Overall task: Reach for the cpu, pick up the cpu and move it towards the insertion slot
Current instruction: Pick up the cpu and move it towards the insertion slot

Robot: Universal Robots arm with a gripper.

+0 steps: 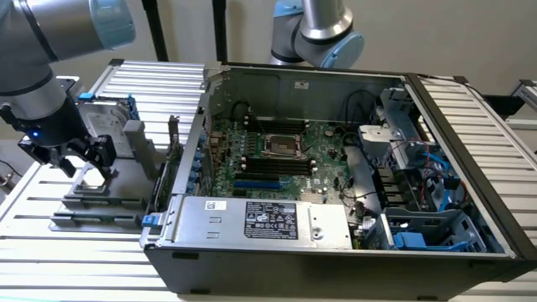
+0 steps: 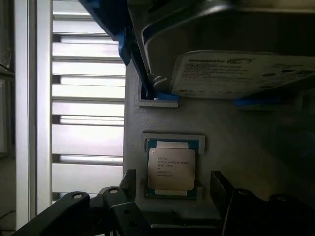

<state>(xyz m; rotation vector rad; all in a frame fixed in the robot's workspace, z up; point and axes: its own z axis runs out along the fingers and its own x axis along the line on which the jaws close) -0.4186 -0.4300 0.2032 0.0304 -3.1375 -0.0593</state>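
Observation:
My gripper should next grab the cpu by its open side edges, because the holder's raised edges wrap around the cpu's ends and corners.
The cpu (image 2: 171, 168) is a small silver-grey square chip lying flat in a recessed holder on the grey fixture; in the exterior view the cpu (image 1: 90, 182) sits on the exterior view's left, outside the computer case. My gripper (image 1: 80, 165) hangs just above it with its dark fingers (image 2: 129, 180) spread either side of the chip, open and holding nothing. The gripper (image 2: 173, 186) straddles the chip without touching it. The insertion slot (image 1: 278, 146) is the shiny-framed square socket on the green motherboard inside the open case, well to the exterior view's right of the gripper.
An upright silver hard drive (image 1: 107, 129) with a blue bracket stands on the grey fixture (image 1: 126, 198) just behind the chip. The case wall (image 1: 180, 163) rises between fixture and motherboard. A second arm (image 1: 315, 31) hangs behind the case. Black memory slots (image 1: 277, 167) flank the socket.

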